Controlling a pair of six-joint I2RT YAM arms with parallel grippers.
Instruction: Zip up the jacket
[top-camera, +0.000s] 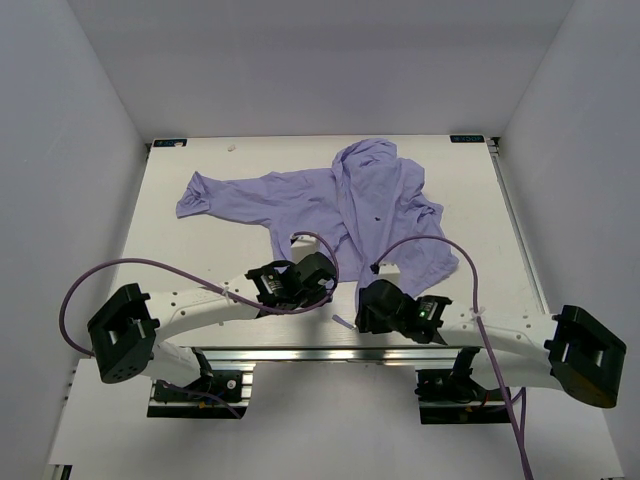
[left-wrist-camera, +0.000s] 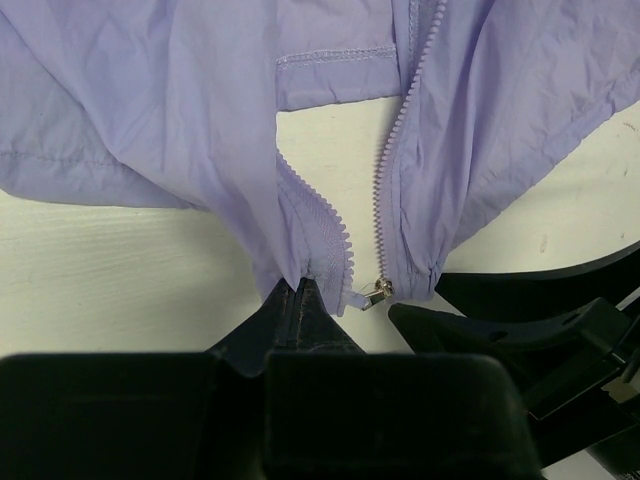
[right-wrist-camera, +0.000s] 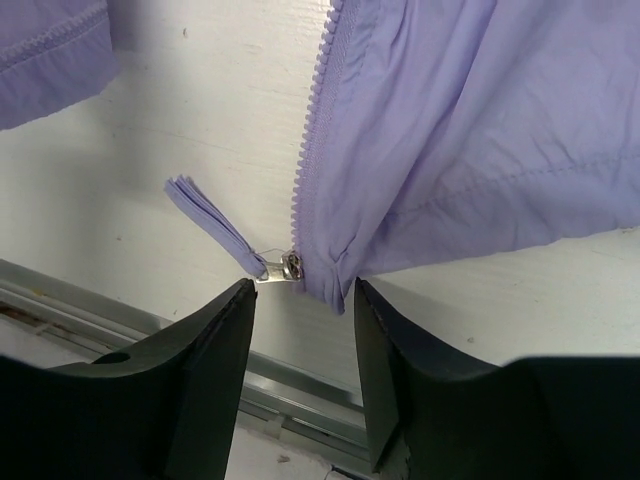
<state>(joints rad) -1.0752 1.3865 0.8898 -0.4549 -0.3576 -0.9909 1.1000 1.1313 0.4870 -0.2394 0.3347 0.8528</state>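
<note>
The right gripper grabs the jacket's bottom corner (left-wrist-camera: 414, 284) beside the metal slider (left-wrist-camera: 380, 290) next, leaving the slider's opening free to insert the opposite zipper edge.
The lavender jacket (top-camera: 370, 200) lies wrinkled on the white table (top-camera: 200, 250), unzipped at the bottom, with its two zipper rows spread apart. My left gripper (left-wrist-camera: 297, 287) is shut on the bottom end of the jacket's left zipper edge (left-wrist-camera: 320, 225). The metal zipper slider (left-wrist-camera: 380, 290) sits at the foot of the right zipper row, just right of that grip. In the right wrist view the slider (right-wrist-camera: 290, 268) and its lavender pull tab (right-wrist-camera: 205, 215) lie just ahead of my right gripper (right-wrist-camera: 300, 298). That gripper is open, and the jacket's bottom corner (right-wrist-camera: 340, 280) hangs between its fingertips.
A metal rail (right-wrist-camera: 300, 390) runs along the table's near edge, directly below the right gripper. Purple cables (top-camera: 130, 265) loop over both arms. White walls enclose the table on three sides. The jacket's sleeve (top-camera: 200, 195) stretches to the far left.
</note>
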